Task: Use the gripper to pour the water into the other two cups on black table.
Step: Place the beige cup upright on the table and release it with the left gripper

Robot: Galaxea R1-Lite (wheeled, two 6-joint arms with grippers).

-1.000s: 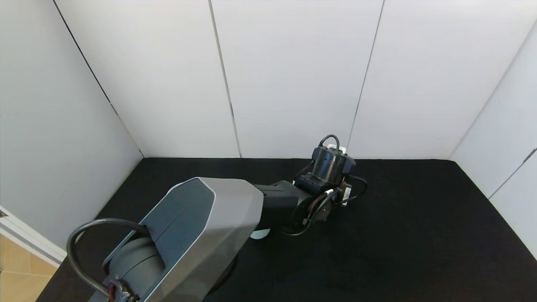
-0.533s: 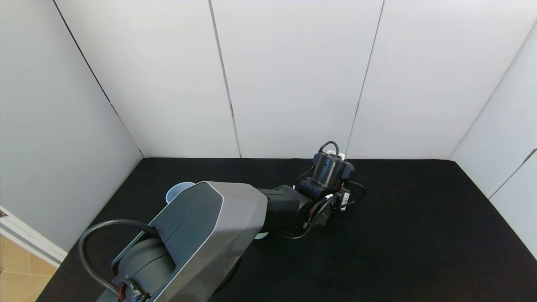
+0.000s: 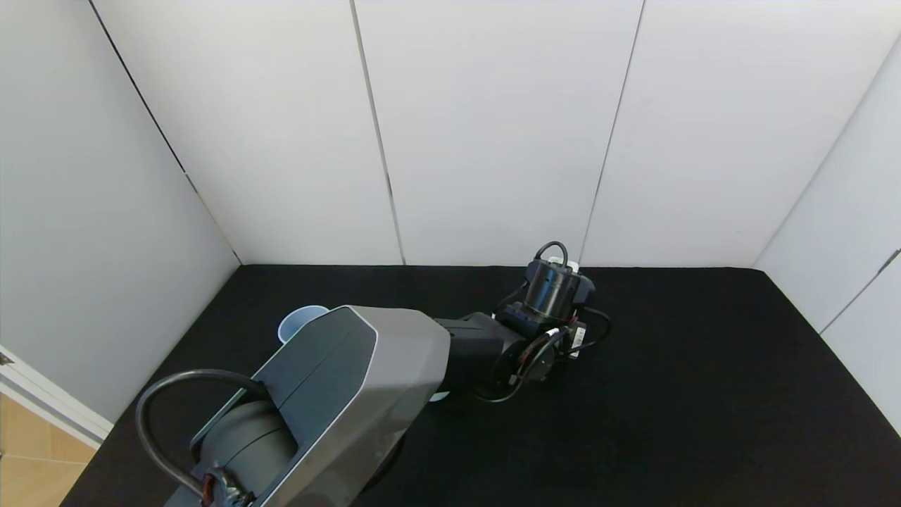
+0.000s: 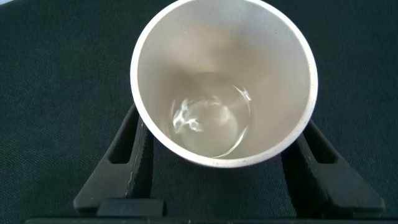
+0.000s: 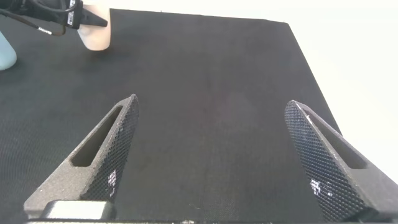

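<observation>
The cream cup is upright and low on the black cloth and would stand, so it is now time for my left gripper to open.
My left gripper [image 4: 222, 146] is shut on the cream-beige cup [image 4: 273, 74], with one black finger on each side of it. The cup is upright and the water [image 4: 211, 121] lies as a shallow sheen in its bottom. In the head view only the left wrist [image 3: 555, 287] shows at the table's back centre, and it hides the cup. The periwinkle blue cup [image 3: 299, 320] shows its rim behind my left forearm. A sliver of the pale teal cup [image 3: 440, 396] shows under the forearm; it also shows in the right wrist view [image 5: 5, 53]. My right gripper [image 5: 211, 155] is open and empty above the black table [image 3: 704, 394].
White wall panels [image 3: 493, 134] border the table at the back and on both sides. My grey left forearm [image 3: 338, 394] covers the front left of the table. The right wrist view shows the cream cup [image 5: 96, 31] low at the table.
My left wrist has moved down a little with the cup. The forearm has shifted right and uncovered the blue cup's rim. Almost nothing moved in the last half second.
</observation>
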